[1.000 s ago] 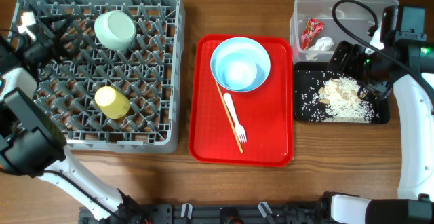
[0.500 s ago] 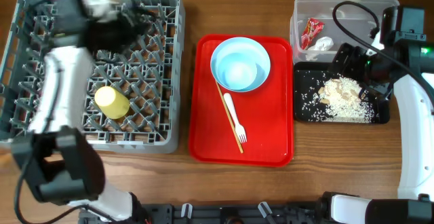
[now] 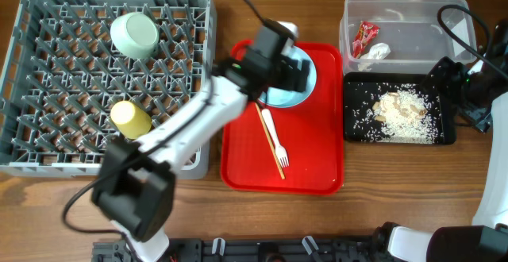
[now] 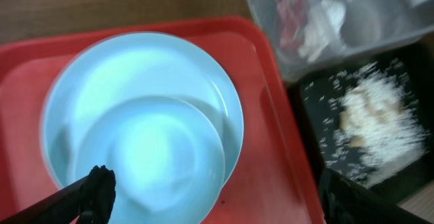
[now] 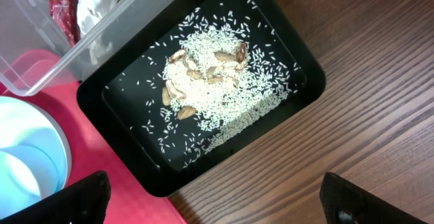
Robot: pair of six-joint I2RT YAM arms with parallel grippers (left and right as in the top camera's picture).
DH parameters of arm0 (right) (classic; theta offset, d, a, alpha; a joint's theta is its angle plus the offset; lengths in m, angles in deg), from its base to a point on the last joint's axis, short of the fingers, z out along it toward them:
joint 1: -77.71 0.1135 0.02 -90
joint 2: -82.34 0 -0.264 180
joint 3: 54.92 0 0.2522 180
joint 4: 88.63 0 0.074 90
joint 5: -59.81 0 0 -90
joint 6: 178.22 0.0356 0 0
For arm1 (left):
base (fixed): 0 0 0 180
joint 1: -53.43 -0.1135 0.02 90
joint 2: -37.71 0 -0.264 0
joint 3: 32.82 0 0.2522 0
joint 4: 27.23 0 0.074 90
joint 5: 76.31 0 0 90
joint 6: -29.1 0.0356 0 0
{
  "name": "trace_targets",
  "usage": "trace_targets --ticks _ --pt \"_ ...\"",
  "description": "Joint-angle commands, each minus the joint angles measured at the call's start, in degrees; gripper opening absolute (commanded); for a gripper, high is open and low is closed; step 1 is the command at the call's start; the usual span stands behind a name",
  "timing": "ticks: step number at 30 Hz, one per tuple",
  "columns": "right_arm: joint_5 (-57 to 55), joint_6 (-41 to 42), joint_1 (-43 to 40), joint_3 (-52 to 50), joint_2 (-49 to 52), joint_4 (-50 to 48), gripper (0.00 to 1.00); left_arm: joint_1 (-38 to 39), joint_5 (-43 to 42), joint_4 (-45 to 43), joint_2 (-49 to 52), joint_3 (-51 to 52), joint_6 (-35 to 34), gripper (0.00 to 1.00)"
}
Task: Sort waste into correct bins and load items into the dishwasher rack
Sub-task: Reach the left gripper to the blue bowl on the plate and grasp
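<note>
The small pale-blue bowl [image 4: 149,149] needs to go into the grey rack, so my left gripper needs to grab the bowl by its rim [image 4: 222,164] next.
My left gripper [image 3: 279,54] [image 4: 224,207] is open and empty, hovering over the pale-blue plate [image 3: 287,99] [image 4: 135,68]. The plate holds the small pale-blue bowl [image 4: 149,149] and sits on the red tray [image 3: 317,159]. The white fork [image 3: 274,139] and the wooden stick [image 3: 270,147] lie on that tray. The grey rack [image 3: 48,135] holds the pale-green bowl [image 3: 133,34] and the yellow cup [image 3: 131,119]. The clear tub [image 3: 413,20] holds the red wrapper [image 3: 365,36] [image 5: 57,0] and the tissue [image 3: 379,52] [image 5: 95,0]. The black tray [image 3: 357,95] [image 5: 129,88] holds rice scraps [image 3: 401,113] [image 5: 210,81]. My right gripper [image 3: 459,95] [image 5: 217,207] is open and empty beside the black tray's right end.
My left arm stretches from the bottom left across the rack's front right corner to the red tray. Bare wooden table [image 5: 352,115] lies right of the black tray. A black cable loops over the clear tub's right side.
My left arm swung from the rack's back over to the red tray and now hangs above the blue plate. My right gripper drew back to the right, off the black tray.
</note>
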Motion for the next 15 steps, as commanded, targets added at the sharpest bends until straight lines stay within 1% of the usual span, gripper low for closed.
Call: trace_targets --ticks 1,2,4,7,10,15 --pt "0.13 -0.33 -0.07 -0.09 0.66 0.02 1.00 3.69 7.45 -1.75 5.90 0.22 0.90 0.84" --pt "0.15 -0.50 -0.07 -0.09 0.66 0.07 1.00 4.20 7.45 -2.10 7.39 0.20 0.90 0.79" --pt "0.15 -0.50 -0.07 -0.11 0.66 0.07 1.00 4.70 7.43 -2.08 10.69 0.20 0.90 0.65" --pt "0.17 -0.48 -0.07 -0.11 0.66 0.07 1.00 4.68 7.45 -2.05 12.39 0.20 0.92 0.45" --pt "0.17 -0.50 -0.07 -0.11 0.66 0.07 1.00 4.68 7.43 -1.97 12.55 0.22 0.90 0.20" --pt "0.17 -0.50 -0.07 -0.11 0.66 0.07 1.00 4.68 7.45 -0.55 12.57 0.22 0.92 0.11"
